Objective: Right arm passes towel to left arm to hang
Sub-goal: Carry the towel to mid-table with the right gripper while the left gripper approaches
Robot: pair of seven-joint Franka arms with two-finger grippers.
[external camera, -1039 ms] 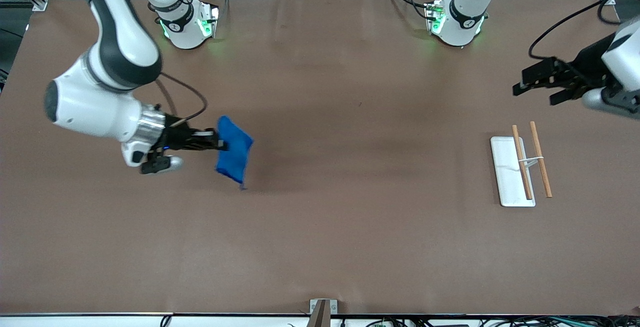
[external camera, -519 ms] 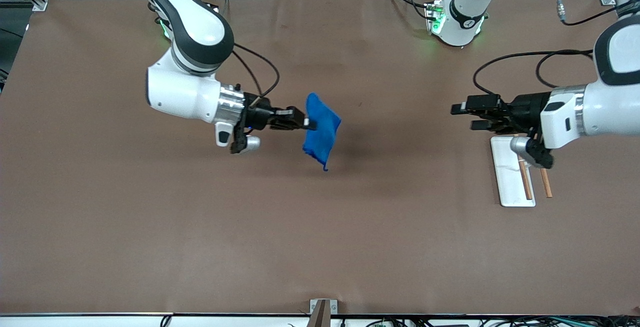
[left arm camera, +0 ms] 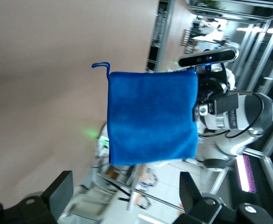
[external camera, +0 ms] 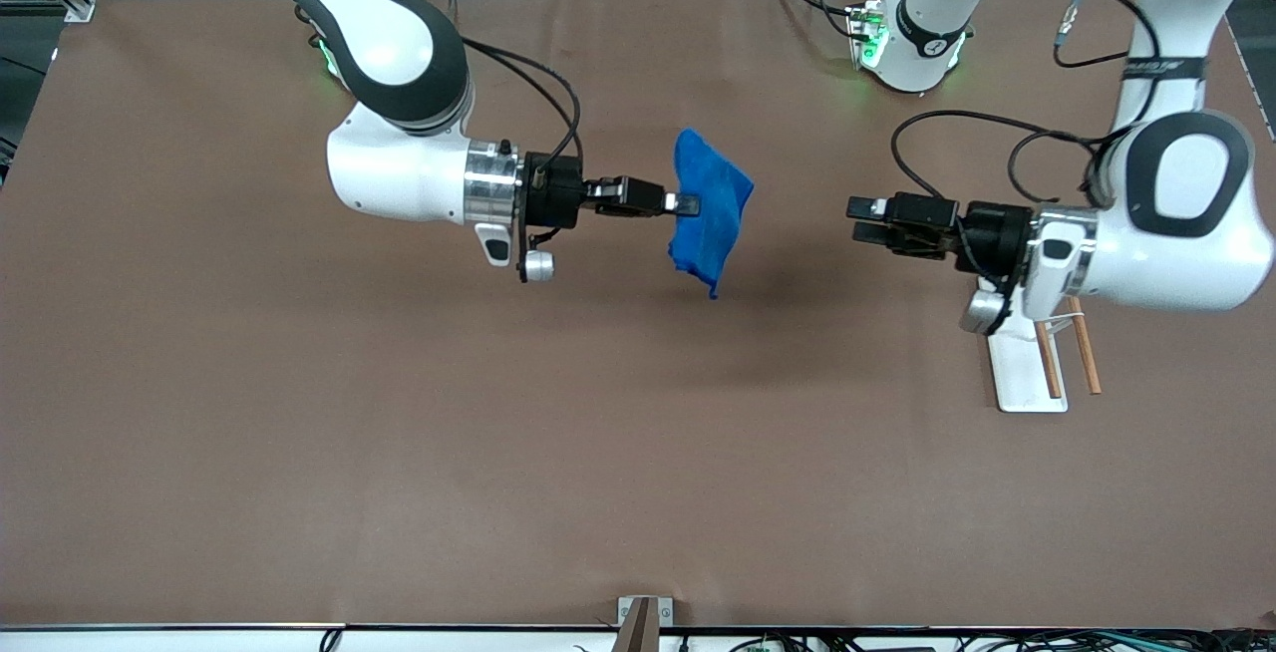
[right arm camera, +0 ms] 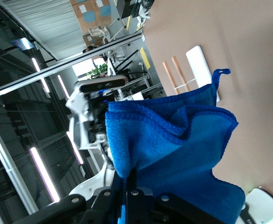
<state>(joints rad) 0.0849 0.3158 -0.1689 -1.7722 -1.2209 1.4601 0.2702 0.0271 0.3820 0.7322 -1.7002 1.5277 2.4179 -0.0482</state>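
My left gripper is about to grab the blue towel (left arm camera: 150,116) by the edge that ends at its small loop (left arm camera: 102,65). Then it can take the towel from my right gripper and hang it.
The bright blue towel (external camera: 710,208) hangs in the air over the middle of the table, pinched at one edge by my right gripper (external camera: 686,203), which is shut on it. In the right wrist view the towel (right arm camera: 183,154) bunches above the closed jaws (right arm camera: 131,186). My left gripper (external camera: 859,220) is open and empty, level with the towel and a short gap from it, pointing at it. In the left wrist view the towel (left arm camera: 150,116) hangs flat ahead, its small loop (left arm camera: 101,66) at one corner, between the spread fingers (left arm camera: 61,191). The white rack (external camera: 1022,373) lies under the left arm.
Two wooden rods (external camera: 1082,358) lie on and beside the white rack, toward the left arm's end of the table. The arms' bases (external camera: 907,34) stand along the table's back edge. The brown table top (external camera: 498,433) is bare nearer the front camera.
My right gripper has carried the towel from the right arm's end to the table's middle. My left arm has swung in from the table's edge toward the towel, jaws open.
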